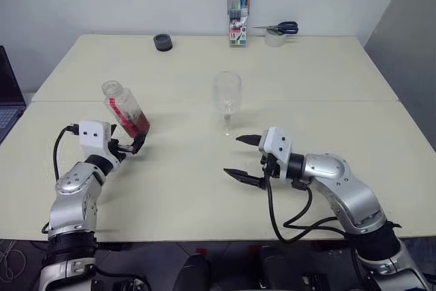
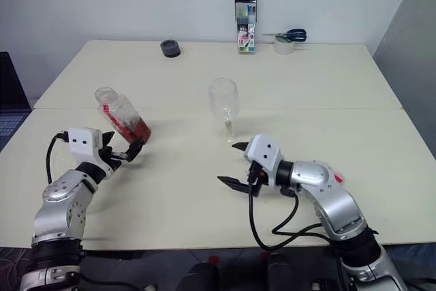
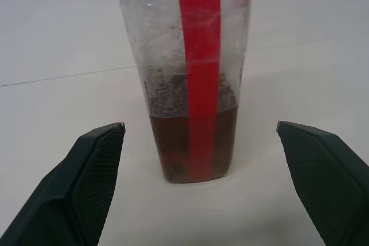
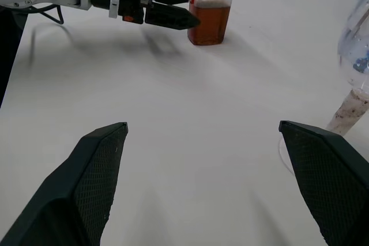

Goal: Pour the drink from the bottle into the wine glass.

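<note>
My left gripper's fingers stop short of the bottle's lower sides, so closing now would miss the bottle. The gripper moves toward those sides next, before it closes.
The clear plastic bottle (image 1: 125, 108) stands uncapped on the table at the left, with a red label strip (image 3: 199, 56) down its side. The reddish-brown drink (image 3: 173, 148) fills its lowest part. My left gripper (image 1: 131, 144) is open just in front of the bottle's base, a finger on either side and not touching it. The empty wine glass (image 1: 227, 99) stands upright at the table's middle. My right gripper (image 1: 235, 156) is open, low over the table just in front of the glass, pointing left toward the bottle, nothing between its fingers.
At the far edge stand a tall marker-pen case (image 1: 238, 15), a tape roll with blue-handled scissors (image 1: 277, 34) and a small black round object (image 1: 162, 42). A laptop (image 1: 7, 100) sits off the table's left side. A seam (image 1: 327, 101) crosses the tabletop.
</note>
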Controlling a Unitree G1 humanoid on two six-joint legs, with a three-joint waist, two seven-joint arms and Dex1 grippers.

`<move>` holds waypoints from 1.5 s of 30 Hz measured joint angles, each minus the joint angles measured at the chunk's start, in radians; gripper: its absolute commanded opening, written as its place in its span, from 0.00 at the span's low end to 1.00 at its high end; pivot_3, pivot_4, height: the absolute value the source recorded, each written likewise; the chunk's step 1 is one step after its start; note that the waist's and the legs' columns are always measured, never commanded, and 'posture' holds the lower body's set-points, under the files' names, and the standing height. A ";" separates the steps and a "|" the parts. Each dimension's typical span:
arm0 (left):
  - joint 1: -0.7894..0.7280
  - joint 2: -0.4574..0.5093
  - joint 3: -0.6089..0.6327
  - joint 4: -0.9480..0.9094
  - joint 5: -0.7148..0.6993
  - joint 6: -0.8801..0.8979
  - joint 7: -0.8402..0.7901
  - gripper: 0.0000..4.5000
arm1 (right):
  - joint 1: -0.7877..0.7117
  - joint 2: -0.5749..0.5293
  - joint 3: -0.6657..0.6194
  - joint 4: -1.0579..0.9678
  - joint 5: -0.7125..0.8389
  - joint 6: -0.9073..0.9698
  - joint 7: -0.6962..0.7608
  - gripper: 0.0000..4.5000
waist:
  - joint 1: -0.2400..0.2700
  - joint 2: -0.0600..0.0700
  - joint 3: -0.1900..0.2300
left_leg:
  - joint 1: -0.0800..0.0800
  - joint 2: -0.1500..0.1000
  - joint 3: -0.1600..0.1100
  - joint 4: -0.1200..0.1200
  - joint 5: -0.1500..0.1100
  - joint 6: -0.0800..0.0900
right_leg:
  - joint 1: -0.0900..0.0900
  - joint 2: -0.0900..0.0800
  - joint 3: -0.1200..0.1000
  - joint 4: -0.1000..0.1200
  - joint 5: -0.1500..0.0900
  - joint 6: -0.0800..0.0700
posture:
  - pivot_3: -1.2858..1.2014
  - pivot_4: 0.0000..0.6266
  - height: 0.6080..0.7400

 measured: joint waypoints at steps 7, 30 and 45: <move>-0.029 0.000 0.000 -0.002 0.000 0.028 0.015 1.00 | -0.001 0.003 0.003 0.000 0.011 0.013 0.000 1.00 | 0.000 0.000 0.000 | 0.000 0.000 0.000 0.000 0.000 -0.001 | 0.000 0.000 0.000 0.000 0.000 0.000 | 0.52 0.24 1.00; -0.131 0.000 -0.006 0.115 0.027 0.018 0.007 1.00 | -0.042 0.041 -0.001 -0.018 0.114 0.036 0.002 1.00 | 0.000 0.000 0.000 | 0.000 0.000 0.000 0.000 0.001 -0.001 | 0.000 0.000 0.000 0.000 0.000 0.000 | 0.52 0.24 1.00; -0.193 0.007 -0.024 0.216 0.040 -0.034 -0.053 0.61 | -0.049 0.038 0.006 -0.017 0.106 0.030 0.001 1.00 | -0.001 0.000 0.000 | 0.000 0.000 0.000 0.001 0.001 -0.002 | 0.000 0.000 0.000 0.001 0.000 0.000 | 0.52 0.24 1.00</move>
